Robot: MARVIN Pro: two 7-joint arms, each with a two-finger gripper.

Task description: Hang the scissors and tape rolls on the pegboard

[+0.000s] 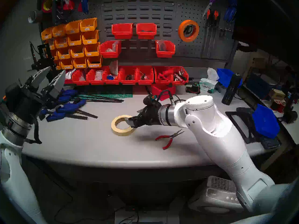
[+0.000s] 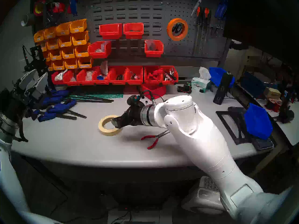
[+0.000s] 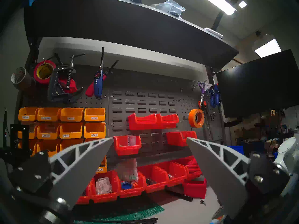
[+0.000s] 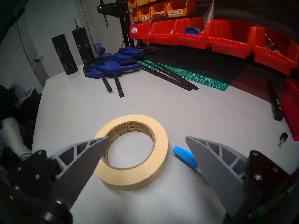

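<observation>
My right gripper picks up the cream tape roll by its rim (image 1: pixel 131 128) next, since the full ring is wide while the open hole (image 1: pixel 122 125) admits a finger.
The cream tape roll (image 1: pixel 120 133) (image 4: pixel 155 168) lies flat on the grey table. My right gripper (image 1: pixel 130 123) (image 4: pixel 146 137) hovers open just over it. One fingertip is above the roll's near rim and the other is outside its wall. The orange tape roll (image 1: pixel 182 34) (image 3: pixel 192 120) hangs on a hook of the pegboard (image 1: pixel 191 47) at the back right. Black loops like the scissors' handles (image 2: pixel 177 27) show through its hole, and the blades are hidden. My left gripper (image 1: pixel 56 70) (image 3: pixel 149 138) is raised at the far left, open and empty.
A glue tube with a blue cap (image 4: pixel 184 155) lies beside the cream roll under my right finger. Red pliers (image 1: pixel 169 138) lie to its right, and blue clamps (image 1: pixel 64 105) to its left. Red bins (image 1: pixel 129 76) and a green mat (image 1: pixel 119 95) line the back. Purple scissors (image 1: pixel 212 0) hang high.
</observation>
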